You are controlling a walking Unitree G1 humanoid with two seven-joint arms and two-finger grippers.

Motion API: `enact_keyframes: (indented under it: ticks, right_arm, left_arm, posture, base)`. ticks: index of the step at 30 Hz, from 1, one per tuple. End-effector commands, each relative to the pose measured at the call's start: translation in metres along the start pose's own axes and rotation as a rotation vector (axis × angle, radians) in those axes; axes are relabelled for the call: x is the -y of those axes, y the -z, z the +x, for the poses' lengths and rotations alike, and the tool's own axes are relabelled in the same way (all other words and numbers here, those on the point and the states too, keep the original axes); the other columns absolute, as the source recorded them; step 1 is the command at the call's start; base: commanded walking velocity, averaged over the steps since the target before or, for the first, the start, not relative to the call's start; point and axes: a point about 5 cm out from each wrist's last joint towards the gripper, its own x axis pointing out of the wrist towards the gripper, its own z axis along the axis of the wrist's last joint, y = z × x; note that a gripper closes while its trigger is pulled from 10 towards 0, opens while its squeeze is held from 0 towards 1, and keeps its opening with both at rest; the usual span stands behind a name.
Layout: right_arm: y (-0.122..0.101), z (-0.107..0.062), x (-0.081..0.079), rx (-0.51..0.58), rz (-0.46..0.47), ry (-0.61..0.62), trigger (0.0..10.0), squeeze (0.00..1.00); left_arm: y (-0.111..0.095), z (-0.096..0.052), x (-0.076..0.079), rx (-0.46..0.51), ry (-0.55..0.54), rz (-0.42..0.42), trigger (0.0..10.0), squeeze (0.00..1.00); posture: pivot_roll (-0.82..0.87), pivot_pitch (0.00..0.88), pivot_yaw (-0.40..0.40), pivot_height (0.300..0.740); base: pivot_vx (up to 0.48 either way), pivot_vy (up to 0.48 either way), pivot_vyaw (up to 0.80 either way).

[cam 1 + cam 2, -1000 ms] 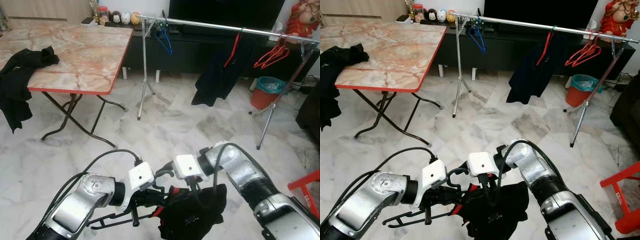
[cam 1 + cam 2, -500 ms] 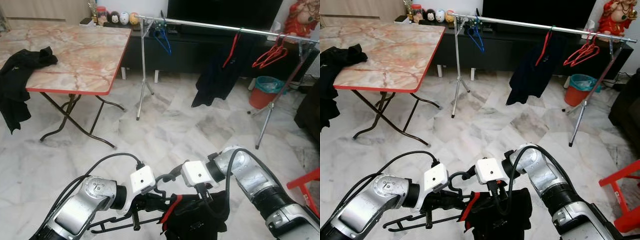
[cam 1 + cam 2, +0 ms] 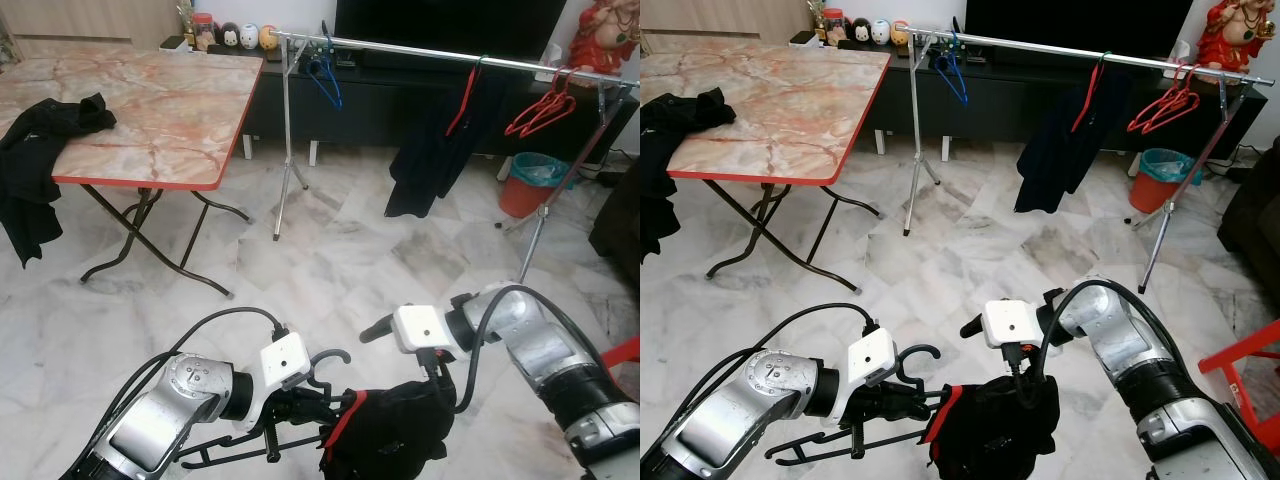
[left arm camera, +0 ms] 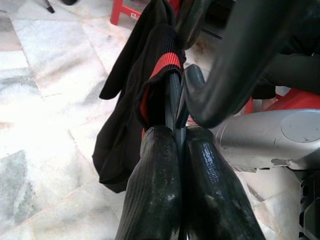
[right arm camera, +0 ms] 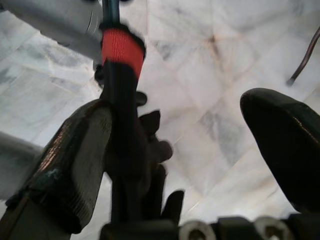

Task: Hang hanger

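The robot's right gripper should next grab the garment by its red-edged collar (image 3: 345, 425), because the collar's edge is drawn along the hanger while the bunched cloth hangs loose.
My left gripper (image 4: 179, 132) is shut on the thin bar of a black hanger (image 3: 330, 360), held low over the floor. A black garment (image 3: 390, 435) with a red collar (image 4: 164, 62) is draped on the hanger and bunched at its right end. My right gripper (image 5: 175, 102) is open around the edge of the garment; the cloth lies against one finger (image 5: 75, 150). The hanger's hook (image 3: 920, 355) sticks up free between the two wrists. The steel clothes rail (image 3: 400, 50) stands far ahead across the room.
On the rail hang a blue hanger (image 3: 328, 75), a red hanger carrying a black garment (image 3: 430, 150), and red hangers (image 3: 545, 108). A folding marble-top table (image 3: 150, 110) with black clothes (image 3: 40, 150) stands left. A red bin (image 3: 535, 180) and red stool (image 3: 625, 355) are right.
My right gripper has moved to the right, away from the hanger's hook, over the bunched garment. The hook now stands free. The left gripper keeps its hold.
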Motion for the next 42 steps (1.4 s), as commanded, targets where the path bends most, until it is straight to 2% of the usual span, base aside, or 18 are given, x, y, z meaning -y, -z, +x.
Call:
enact_keyframes:
  ticks: [1,8,14,18,27,28,29,30,31,42]
  right_arm:
    - [0.004,-0.002,-0.003,-0.006,0.020,0.004,10.0,0.00]
    - [0.019,-0.002,-0.014,-0.015,0.094,-0.048,10.0,0.00]
    - [0.037,-0.001,-0.022,-0.115,0.108,-0.077,10.0,0.00]
    - [0.041,0.001,-0.022,-0.155,0.103,-0.071,10.0,0.00]
    - [0.038,0.014,-0.013,-0.119,0.091,-0.001,10.0,0.00]
    - [0.036,0.016,-0.013,-0.102,0.091,-0.014,7.1,0.00]
    - [0.035,0.017,-0.013,-0.094,0.089,-0.025,1.3,0.00]
    - [0.035,0.017,-0.014,-0.094,0.088,-0.028,1.3,0.00]
    - [0.035,0.017,-0.014,-0.100,0.085,-0.035,0.0,0.00]
    - [0.042,0.018,-0.017,-0.150,0.086,-0.071,0.0,0.00]
  left_arm:
    - [-0.003,0.001,0.000,0.019,0.012,0.018,10.0,0.00]
    - [-0.002,0.001,0.001,0.015,0.014,0.016,10.0,0.00]
    - [-0.001,0.001,0.001,0.012,0.017,0.013,10.0,0.00]
    - [-0.001,0.000,0.001,0.011,0.015,0.014,10.0,0.00]
    - [-0.001,0.000,0.000,0.011,0.012,0.017,10.0,0.00]
    - [-0.001,0.000,0.000,0.011,0.011,0.018,10.0,0.00]
    - [-0.001,0.000,0.000,0.011,0.011,0.018,10.0,0.00]
    - [-0.001,0.000,0.000,0.011,0.010,0.018,10.0,0.00]
    - [-0.001,0.000,0.000,0.010,0.010,0.019,10.0,0.00]
    - [-0.001,-0.001,-0.001,0.009,0.004,0.023,10.0,0.00]
  posture:
    - [0.15,0.000,-0.055,0.740]
    - [0.16,0.000,-0.055,0.740]
    - [0.16,0.000,-0.054,0.740]
    - [0.16,0.000,-0.053,0.740]
    - [0.17,0.000,-0.054,0.740]
    - [0.17,0.000,-0.054,0.740]
    - [0.17,0.000,-0.053,0.740]
    - [0.17,0.000,-0.053,0.740]
    - [0.17,0.000,-0.052,0.740]
    - [0.17,0.000,-0.054,0.740]
  base:
    - [0.000,0.000,0.00]
    - [0.000,0.000,0.00]
    - [0.000,0.000,0.00]
    - [0.000,0.000,0.00]
    - [0.000,0.000,0.00]
    - [0.000,0.000,0.00]
    - [0.000,0.000,0.00]
    - [0.000,0.000,0.00]
    - [0.000,0.000,0.00]
    - [0.000,0.000,0.00]
